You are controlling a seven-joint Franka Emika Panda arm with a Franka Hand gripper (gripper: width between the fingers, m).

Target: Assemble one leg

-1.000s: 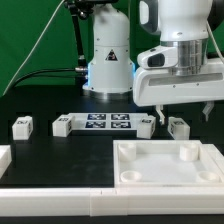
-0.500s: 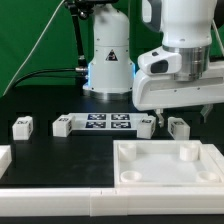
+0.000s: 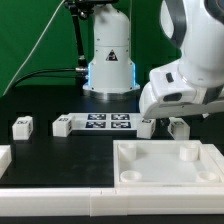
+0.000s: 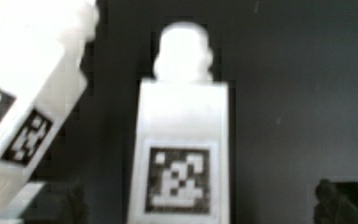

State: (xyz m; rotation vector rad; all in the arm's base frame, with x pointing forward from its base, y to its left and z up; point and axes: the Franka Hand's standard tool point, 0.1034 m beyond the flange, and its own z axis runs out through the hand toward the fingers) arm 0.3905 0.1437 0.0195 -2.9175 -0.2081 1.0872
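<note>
The leg has a round peg that should stay free to go into the tray's socket, so my gripper needs to grab the leg by its tagged body next.
Several small white legs lie on the black table in the exterior view: two at its left, one beside the marker board, and one under my hand. My gripper hangs tilted just above that last leg, its fingertips mostly hidden by the hand. In the wrist view this leg lies lengthwise, tag facing up and its round peg pointing away. My gripper is open. The dark fingertips stand wide apart on either side of the leg, not touching it.
The large white tray-like piece with round corner sockets lies in front of the gripper. The marker board lies between the legs. A white tagged piece lies close beside the leg in the wrist view. A white rail runs along the front.
The arm has swung toward the exterior view's right and the hand has tilted over the leg at the right. The legs and the tray-like piece have not moved.
</note>
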